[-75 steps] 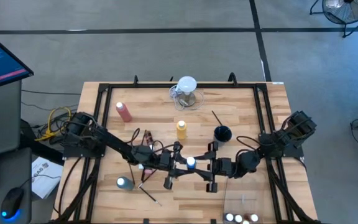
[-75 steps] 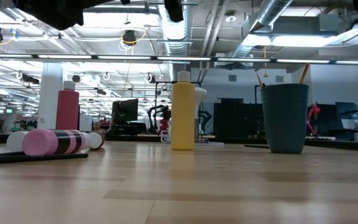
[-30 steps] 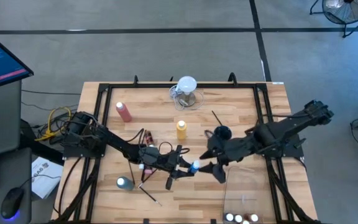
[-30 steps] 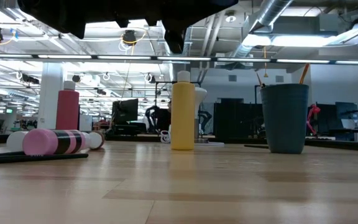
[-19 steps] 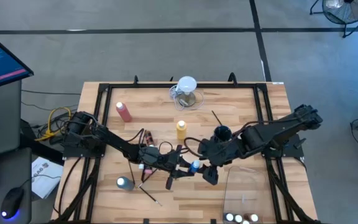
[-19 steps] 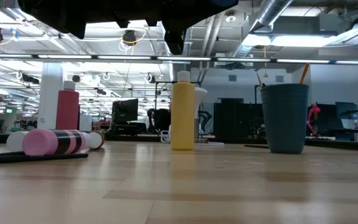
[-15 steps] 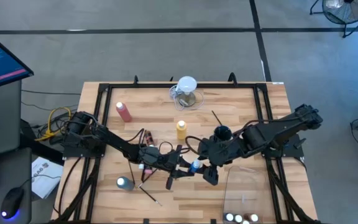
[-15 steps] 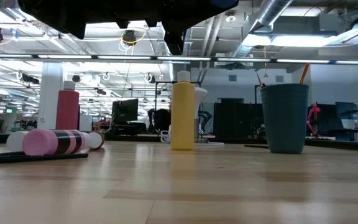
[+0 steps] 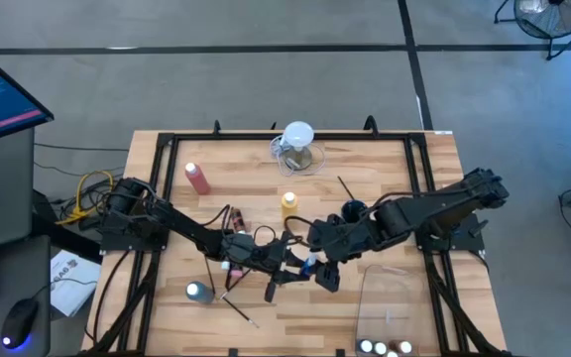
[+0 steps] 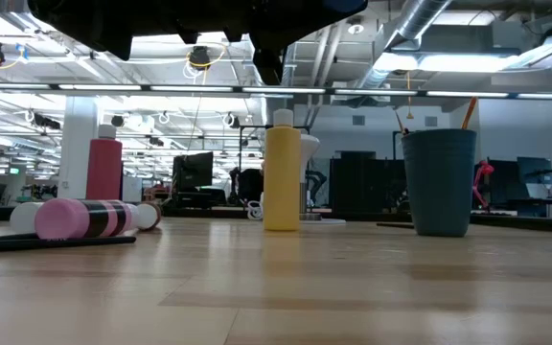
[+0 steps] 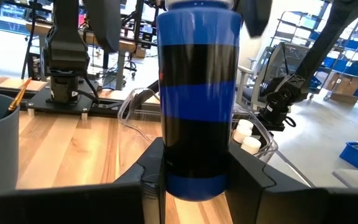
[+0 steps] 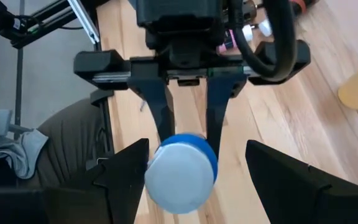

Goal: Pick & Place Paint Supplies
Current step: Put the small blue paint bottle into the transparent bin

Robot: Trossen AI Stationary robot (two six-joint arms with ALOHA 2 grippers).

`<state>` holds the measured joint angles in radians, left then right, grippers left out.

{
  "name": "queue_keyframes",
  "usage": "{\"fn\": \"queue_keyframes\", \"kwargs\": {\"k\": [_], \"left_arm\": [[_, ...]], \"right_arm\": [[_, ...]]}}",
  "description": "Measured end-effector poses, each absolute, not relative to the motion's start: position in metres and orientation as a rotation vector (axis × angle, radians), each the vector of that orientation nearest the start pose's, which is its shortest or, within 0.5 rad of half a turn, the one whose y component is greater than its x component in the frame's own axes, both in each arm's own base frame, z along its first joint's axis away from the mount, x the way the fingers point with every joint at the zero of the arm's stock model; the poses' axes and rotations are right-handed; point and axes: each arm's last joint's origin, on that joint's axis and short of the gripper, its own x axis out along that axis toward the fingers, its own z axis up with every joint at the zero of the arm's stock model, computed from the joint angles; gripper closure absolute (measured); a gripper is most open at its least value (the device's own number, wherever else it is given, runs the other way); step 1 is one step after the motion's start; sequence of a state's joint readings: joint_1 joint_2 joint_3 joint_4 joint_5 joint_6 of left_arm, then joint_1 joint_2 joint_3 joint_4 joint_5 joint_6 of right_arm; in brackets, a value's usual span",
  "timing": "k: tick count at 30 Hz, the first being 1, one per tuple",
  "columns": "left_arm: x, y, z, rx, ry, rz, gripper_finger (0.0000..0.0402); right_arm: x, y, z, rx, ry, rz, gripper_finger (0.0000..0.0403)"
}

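Observation:
My right gripper is going to take the blue squeeze bottle over to the clear bin (image 9: 389, 299), so it will grab the bottle by its end with the cap (image 9: 309, 263).
A blue squeeze bottle (image 11: 197, 93) with black bands and a white cap (image 12: 179, 169) stands upright in the air over the table's middle (image 9: 308, 263). My left gripper (image 9: 293, 264) is shut on it. My right gripper (image 9: 321, 268) is open and slants down over the bottle's top. Its fingers (image 12: 126, 174) stand on either side of the cap; I see no touch. A yellow bottle (image 9: 288, 205) and a pink-red bottle (image 9: 197, 178) stand on their bases on the table. My left gripper pinches the blue bottle's lower part (image 11: 194, 171) between its two fingers (image 11: 151, 171), one on each side. The fingers come in level from the table's left. The bottle stands upright in the hold, lifted clear of the table.
A dark cup (image 9: 354, 211) with a brush stands right of the yellow bottle. A white lamp (image 9: 296, 147) is at the far edge. A clear bin (image 9: 390, 307) with white-capped bottles (image 9: 385, 347) is near right. A pink bottle (image 10: 84, 218) lies at the left, loose brushes (image 9: 238, 307) nearby.
My right gripper has moved toward the table's left, to the blue bottle, and has tipped further down; its fingers now flank the cap. The left gripper and the bottle have stayed in place.

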<state>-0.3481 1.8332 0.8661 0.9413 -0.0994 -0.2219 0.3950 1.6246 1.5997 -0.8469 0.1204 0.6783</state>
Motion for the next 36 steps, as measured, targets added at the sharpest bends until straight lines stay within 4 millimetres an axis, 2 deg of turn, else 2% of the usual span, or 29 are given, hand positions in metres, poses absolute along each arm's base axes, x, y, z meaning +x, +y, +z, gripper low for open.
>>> {"fn": "queue_keyframes", "kwargs": {"k": [10,24,36], "left_arm": [[0.3521,-0.1247,0.1884,-0.215,0.053,-0.245,0.0317],[0.3521,-0.1246,0.1883,-0.216,0.053,-0.243,0.0317],[0.3521,-0.1247,0.1882,-0.216,0.054,-0.243,0.0317]], "right_arm": [[0.3189,0.1258,0.3473,0.418,0.894,-0.026,0.0148],[0.318,0.1267,0.3469,0.412,0.91,-0.003,0.024],[0.3182,0.1261,0.3465,0.408,0.912,-0.004,0.0246]]}}
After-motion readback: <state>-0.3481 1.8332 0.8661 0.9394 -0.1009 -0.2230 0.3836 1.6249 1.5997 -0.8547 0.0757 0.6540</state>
